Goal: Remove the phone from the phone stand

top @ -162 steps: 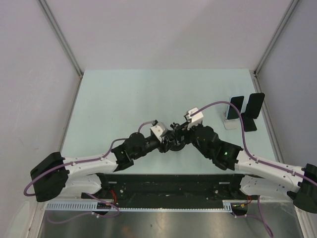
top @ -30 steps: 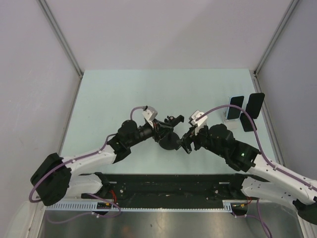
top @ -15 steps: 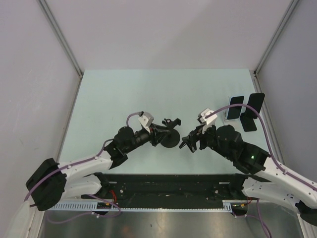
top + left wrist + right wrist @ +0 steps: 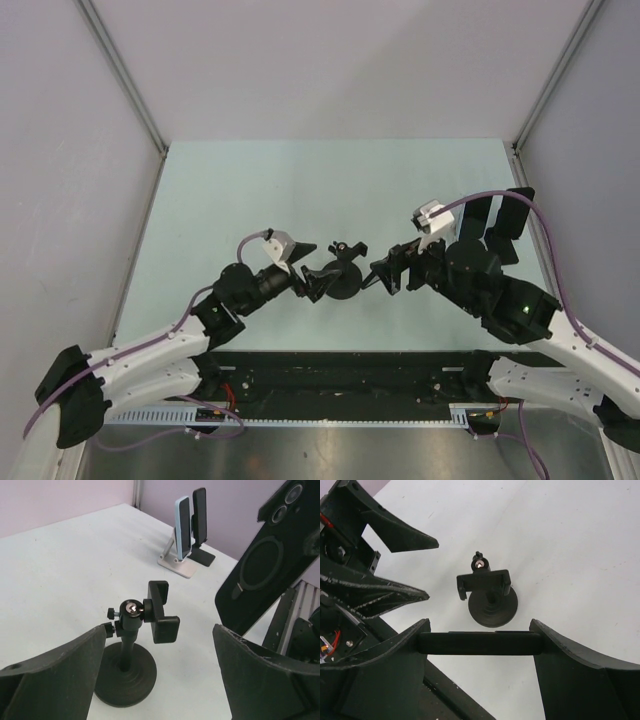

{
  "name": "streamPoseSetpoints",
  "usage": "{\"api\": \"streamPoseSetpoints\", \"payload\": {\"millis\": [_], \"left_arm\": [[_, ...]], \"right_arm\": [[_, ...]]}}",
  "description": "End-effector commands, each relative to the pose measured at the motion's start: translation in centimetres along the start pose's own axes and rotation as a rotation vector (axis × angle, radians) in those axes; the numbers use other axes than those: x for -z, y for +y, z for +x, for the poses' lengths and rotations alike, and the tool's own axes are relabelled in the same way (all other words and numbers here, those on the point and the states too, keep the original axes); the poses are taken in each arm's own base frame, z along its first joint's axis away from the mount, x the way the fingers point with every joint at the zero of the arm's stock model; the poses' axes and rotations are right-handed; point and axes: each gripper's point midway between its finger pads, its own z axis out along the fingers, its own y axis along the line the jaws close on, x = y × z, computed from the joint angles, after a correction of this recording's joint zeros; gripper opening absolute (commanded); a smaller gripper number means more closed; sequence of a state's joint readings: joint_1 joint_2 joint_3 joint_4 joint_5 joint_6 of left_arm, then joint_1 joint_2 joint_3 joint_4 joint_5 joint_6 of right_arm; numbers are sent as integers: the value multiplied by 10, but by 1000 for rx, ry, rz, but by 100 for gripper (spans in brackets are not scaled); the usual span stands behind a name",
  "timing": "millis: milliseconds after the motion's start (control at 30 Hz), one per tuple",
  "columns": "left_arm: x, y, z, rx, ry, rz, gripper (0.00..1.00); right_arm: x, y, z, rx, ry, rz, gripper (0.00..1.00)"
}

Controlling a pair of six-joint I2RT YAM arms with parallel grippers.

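My left gripper grabs the phone's thin edge next, near the phone's end away from its lenses, to take the black phone from my right gripper.
The black phone stand is upright on its round base mid-table, and its clamp holds nothing. My right gripper is shut on the black phone, gripping it across its width just right of the stand and clear of it. The left wrist view shows the phone's back with its camera lenses, hanging above the table. My left gripper is open at the stand's left. The stand's post is just ahead of its wide-spread fingers, which touch nothing.
At the back right, a light-blue phone leans on a white stand and a dark phone on a black stand, seen from above as two dark slabs near the right wall. The right arm's purple cable arches over them.
My left gripper has opened wide and let go of the stand, drawing back to the left. My right gripper has carried the phone rightward, away from the clamp.
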State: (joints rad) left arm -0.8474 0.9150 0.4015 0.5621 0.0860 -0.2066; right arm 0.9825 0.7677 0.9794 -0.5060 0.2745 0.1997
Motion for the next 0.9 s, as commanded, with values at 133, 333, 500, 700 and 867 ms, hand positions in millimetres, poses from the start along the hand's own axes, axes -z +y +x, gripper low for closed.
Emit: {"api": "streamPoseSetpoints", "payload": {"millis": [133, 333, 500, 700, 867], "left_arm": [[5, -43, -57, -281, -107, 97, 99], [-6, -59, -58, -460, -98, 103, 100], [-21, -61, -57, -483, -79, 95, 100], [-28, -62, -66, -497, -132, 77, 96], [-26, -71, -67, -486, -171, 123, 87]], "right_arm": [[19, 4, -72, -143, -144, 17, 0], [24, 16, -90, -191, -171, -38, 0], [27, 26, -100, -222, -198, -98, 0], [29, 36, -105, -254, -206, -150, 0], [31, 41, -108, -274, -212, -177, 0]]}}
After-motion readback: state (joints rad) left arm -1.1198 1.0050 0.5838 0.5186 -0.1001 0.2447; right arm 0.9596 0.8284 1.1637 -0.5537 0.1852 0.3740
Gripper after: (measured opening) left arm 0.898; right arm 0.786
